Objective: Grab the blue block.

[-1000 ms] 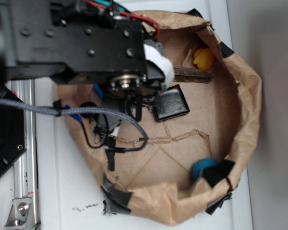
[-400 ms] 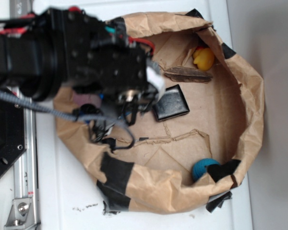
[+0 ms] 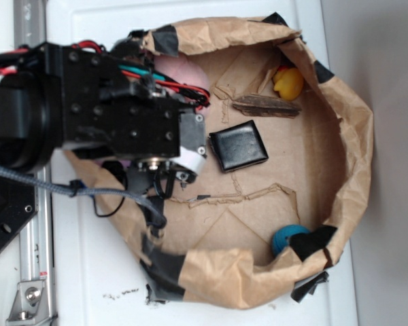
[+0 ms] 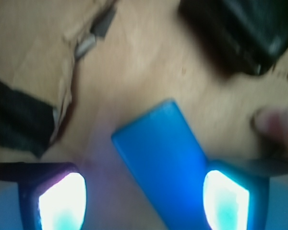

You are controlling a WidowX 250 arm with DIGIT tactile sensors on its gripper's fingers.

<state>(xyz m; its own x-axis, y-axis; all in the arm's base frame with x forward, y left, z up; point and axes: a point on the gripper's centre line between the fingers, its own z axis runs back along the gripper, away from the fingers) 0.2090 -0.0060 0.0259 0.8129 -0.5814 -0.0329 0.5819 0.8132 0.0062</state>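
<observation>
My gripper should next lift the blue block off the brown paper (image 4: 120, 76), grabbing its long sides.
In the wrist view the blue block (image 4: 158, 158) lies flat on the brown paper, turned diagonally. It sits between my two lit fingertips. My gripper (image 4: 144, 201) is open. The left finger (image 4: 62, 201) stands apart from the block, and the right finger (image 4: 225, 199) is at its right edge. In the exterior view the black arm (image 3: 122, 122) hangs over the left part of the bag and hides the block and the fingers.
A paper bag with raised crumpled walls (image 3: 350, 136) holds everything. A glossy black square pad (image 3: 239, 146) lies just right of the arm and shows in the wrist view (image 4: 240, 28). A yellow duck (image 3: 287, 83), a brown bark piece (image 3: 266, 106) and a teal ball (image 3: 287, 238) lie further right.
The arm has moved down and to the left in the exterior view, off the black pad's corner. The bag's near-left wall has shifted.
</observation>
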